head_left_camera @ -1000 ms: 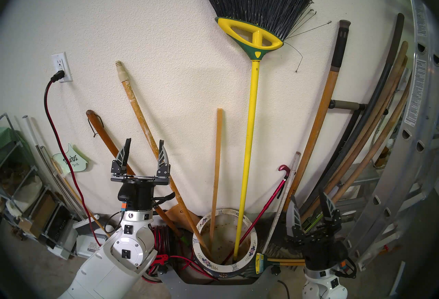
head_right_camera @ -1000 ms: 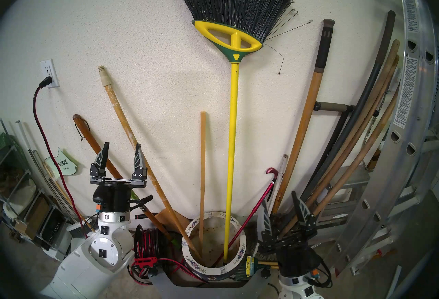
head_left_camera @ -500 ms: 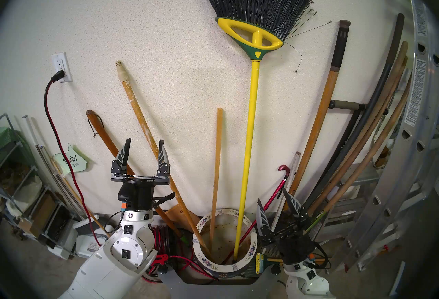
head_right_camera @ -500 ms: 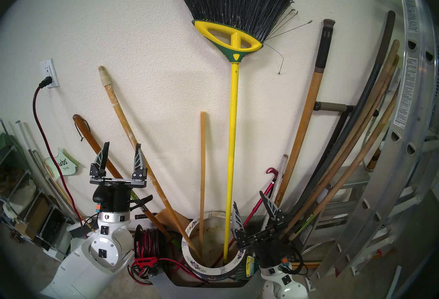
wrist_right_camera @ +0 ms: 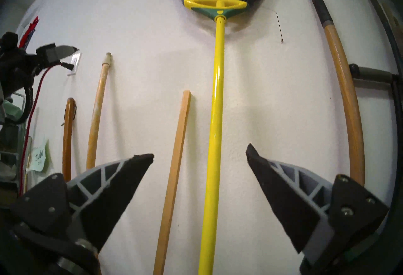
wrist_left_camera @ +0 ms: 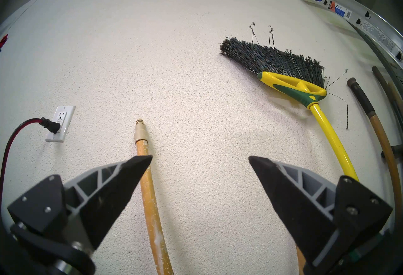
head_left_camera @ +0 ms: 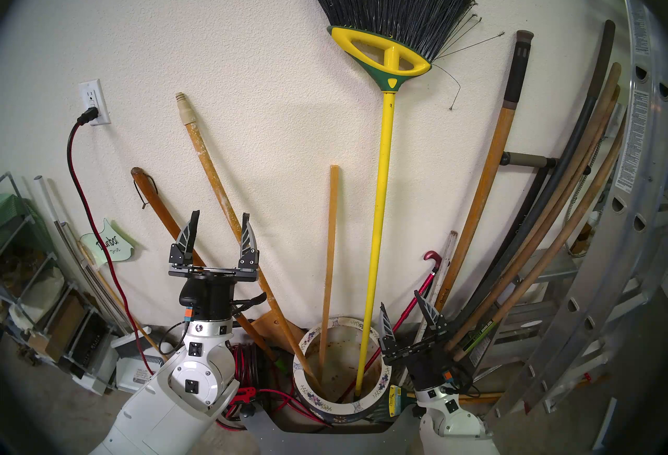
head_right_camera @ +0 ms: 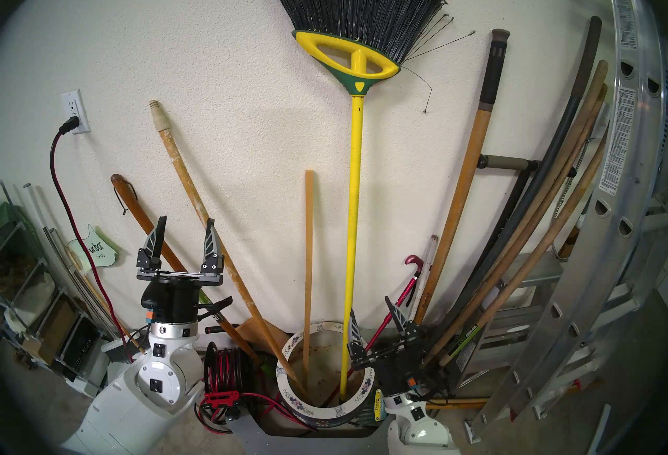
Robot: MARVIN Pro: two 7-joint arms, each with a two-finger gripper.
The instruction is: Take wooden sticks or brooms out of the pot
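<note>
I should next use my right gripper to grab the broom by its narrow yellow pole [head_left_camera: 370,299] [wrist_right_camera: 210,196], because the broom's bristle head is much wider than my fingers.
The broom [head_left_camera: 379,226] has a yellow pole and black bristles at the top. It stands in the white flowered pot [head_left_camera: 343,409] and leans on the wall. A flat wooden stick [head_left_camera: 330,244], a round wooden pole [head_left_camera: 217,190] with a threaded tip and a thin red cane [head_left_camera: 423,293] also stand in the pot. My right gripper [head_left_camera: 400,302] is open and empty, above the pot's right rim, just right of the yellow pole. In the right wrist view the pole [wrist_right_camera: 214,137] and the stick [wrist_right_camera: 176,169] show between its fingers. My left gripper [head_left_camera: 220,223] is open and empty, raised left of the pot beside the round pole [wrist_left_camera: 148,202].
Several long wooden and black handles [head_left_camera: 542,262] lean on the wall at the right, next to an aluminium ladder [head_left_camera: 614,262]. A red cable reel [head_left_camera: 245,364] sits left of the pot. A red cord runs to a wall outlet [head_left_camera: 94,102]. Shelves [head_left_camera: 36,299] stand at the far left.
My right gripper has moved left, from beside the handles at the right to above the pot's right rim near the yellow pole. The left arm has not moved.
</note>
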